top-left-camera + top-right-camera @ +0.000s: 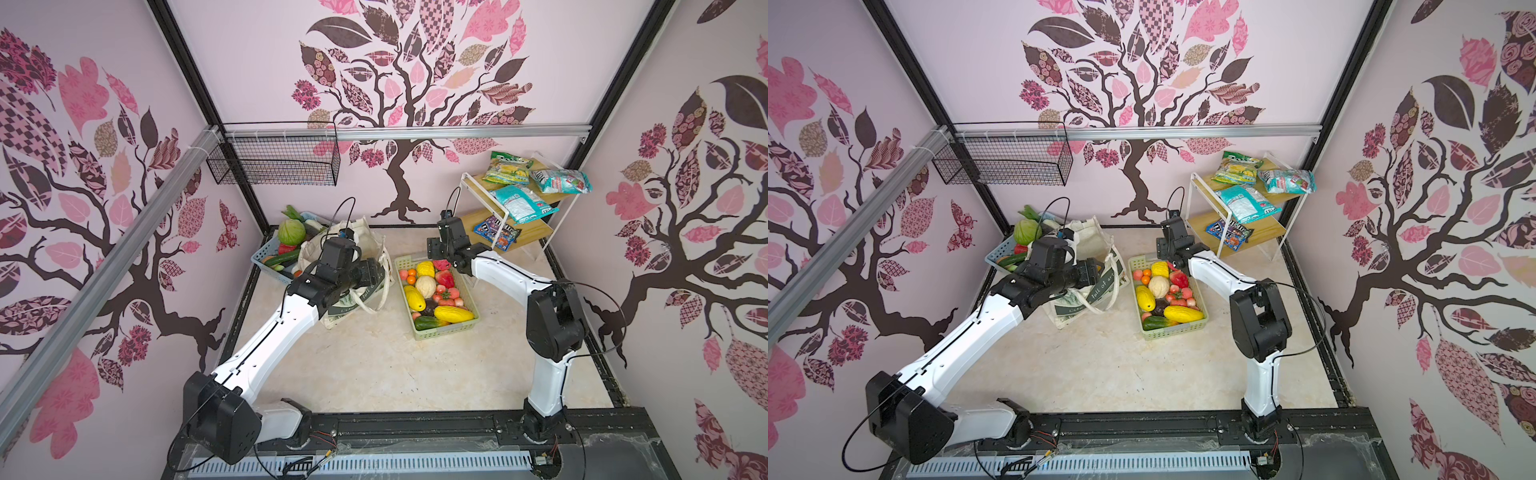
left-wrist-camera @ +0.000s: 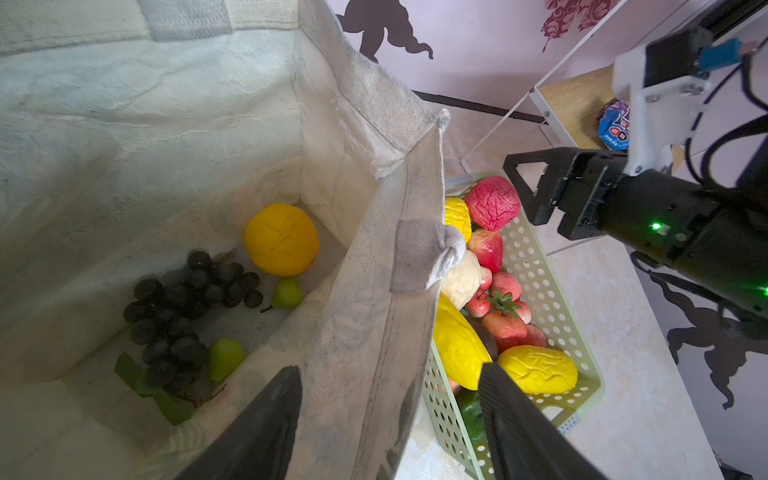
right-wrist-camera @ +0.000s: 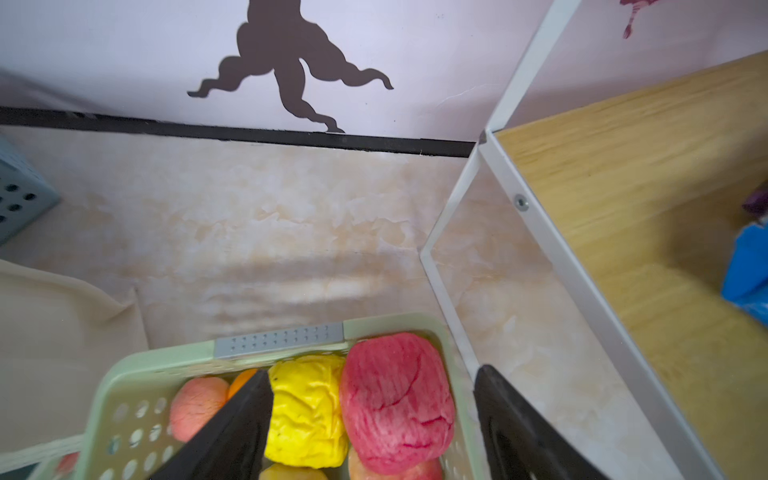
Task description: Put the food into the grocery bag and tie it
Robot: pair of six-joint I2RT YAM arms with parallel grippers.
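Note:
My right gripper grabs the red bumpy fruit (image 3: 395, 403) across its opposite sides next, leaving its end exposed for my left gripper to take for bagging.
The cream grocery bag (image 1: 370, 243) stands open at the back left. My left gripper (image 2: 390, 370) is open and straddles its near wall (image 2: 374, 332), one finger inside and one outside. On the bag's floor lie food pieces: a dark grape bunch (image 2: 183, 307), an orange-yellow round fruit (image 2: 281, 240) and two small green pears (image 2: 224, 357). My right gripper (image 3: 374, 372) hangs open and empty over the far end of the pale-green basket (image 3: 124, 374). A red bumpy fruit (image 3: 395, 403) and a yellow fruit (image 3: 307, 409) lie below its fingers.
The pale-green basket (image 1: 469, 328) holds several more fruits. A blue basket (image 1: 262, 259) with a green cabbage (image 1: 291, 232) sits behind the bag. A white-framed wooden rack (image 1: 536, 232) with snack packets (image 1: 519, 201) stands at the back right. A black wire basket (image 1: 274, 162) hangs on the rail.

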